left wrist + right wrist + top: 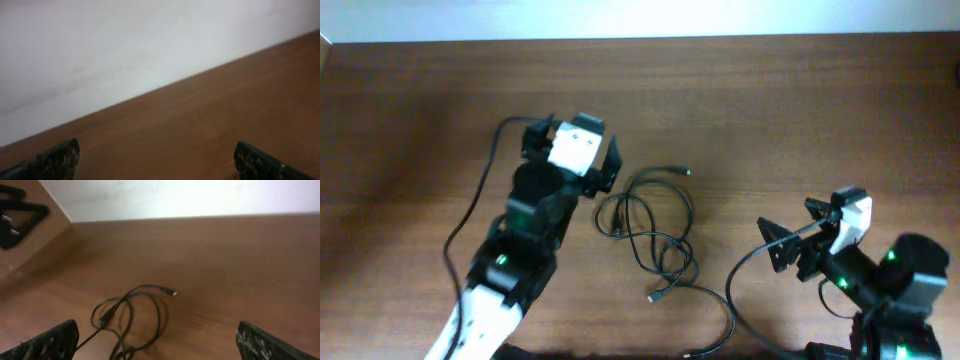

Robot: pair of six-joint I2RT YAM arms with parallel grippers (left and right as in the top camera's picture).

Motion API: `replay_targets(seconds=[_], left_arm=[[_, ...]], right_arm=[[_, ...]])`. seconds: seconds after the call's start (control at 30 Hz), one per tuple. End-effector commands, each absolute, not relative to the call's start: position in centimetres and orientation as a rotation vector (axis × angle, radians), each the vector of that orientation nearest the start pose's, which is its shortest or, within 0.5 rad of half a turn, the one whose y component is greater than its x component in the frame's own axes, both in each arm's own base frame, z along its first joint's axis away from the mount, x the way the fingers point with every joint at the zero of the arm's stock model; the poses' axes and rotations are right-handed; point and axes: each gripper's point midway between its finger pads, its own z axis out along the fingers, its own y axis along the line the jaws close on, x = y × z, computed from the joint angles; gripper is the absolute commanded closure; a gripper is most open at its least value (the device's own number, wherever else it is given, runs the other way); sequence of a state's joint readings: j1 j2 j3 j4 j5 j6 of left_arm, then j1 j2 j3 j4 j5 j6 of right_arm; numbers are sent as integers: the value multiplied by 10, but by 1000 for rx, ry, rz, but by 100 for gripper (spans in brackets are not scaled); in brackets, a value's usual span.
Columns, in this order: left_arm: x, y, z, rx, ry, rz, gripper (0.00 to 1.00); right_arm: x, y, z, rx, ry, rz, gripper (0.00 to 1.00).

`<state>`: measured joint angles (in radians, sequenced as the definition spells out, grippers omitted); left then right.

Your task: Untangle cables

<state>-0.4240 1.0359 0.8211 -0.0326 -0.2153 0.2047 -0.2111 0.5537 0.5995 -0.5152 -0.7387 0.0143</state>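
Note:
My right gripper is about to grip the cable loops on the side facing it. The opposite parts of the loops will stay free for my left gripper to untangle.
The cables (658,232) lie as thin black tangled loops in the middle of the table, between the two arms. One plug end (686,172) points to the far right, another (655,297) lies toward the near side. My left gripper (575,140) is to the left of the loops, open and aimed at the far wall. In the left wrist view the left gripper (157,162) holds nothing and shows only bare wood and the pale wall. My right gripper (778,248) is open to the right of the tangle and faces it. The right wrist view shows the cables (127,317) ahead of the right gripper (157,342), apart from it.
The wooden table (800,120) ends at a pale wall (640,15) along the far side. A thicker black arm wire (475,205) curves beside the left arm. One cable strand (720,335) runs to the near edge. A dark object (15,217) sits at the far right.

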Motion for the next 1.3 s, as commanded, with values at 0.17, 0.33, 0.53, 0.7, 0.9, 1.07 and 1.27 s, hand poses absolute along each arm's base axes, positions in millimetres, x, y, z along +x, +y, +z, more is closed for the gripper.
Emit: replay_targets(seconds=[0.17,0.33,0.53,0.7,0.9,1.07,1.27], left_arm=[[322,-102,316,354,1730,18,1],[322,-102,315,356,1733,19,1],[322,-101,313,359,1741,20,1],[321,-101,309,365,1758,24,1],[320,-101,305,372,1773,27,1],[320,-101,305,372,1774,28,1],[320,-101,303,375,1781,29,1]], right_arm=[[175,196,114,-1091,2268,843,1],[162,206,53,-1250,2487,650,1],[196,204,90,-1158,2458,482,4],[215,183,73,-1055,2555,269,4],[227,159,57,-840,2684,258,5],[222,150,48,-647,2775,276,5],[204,143,27,-476,2872,307,10]])
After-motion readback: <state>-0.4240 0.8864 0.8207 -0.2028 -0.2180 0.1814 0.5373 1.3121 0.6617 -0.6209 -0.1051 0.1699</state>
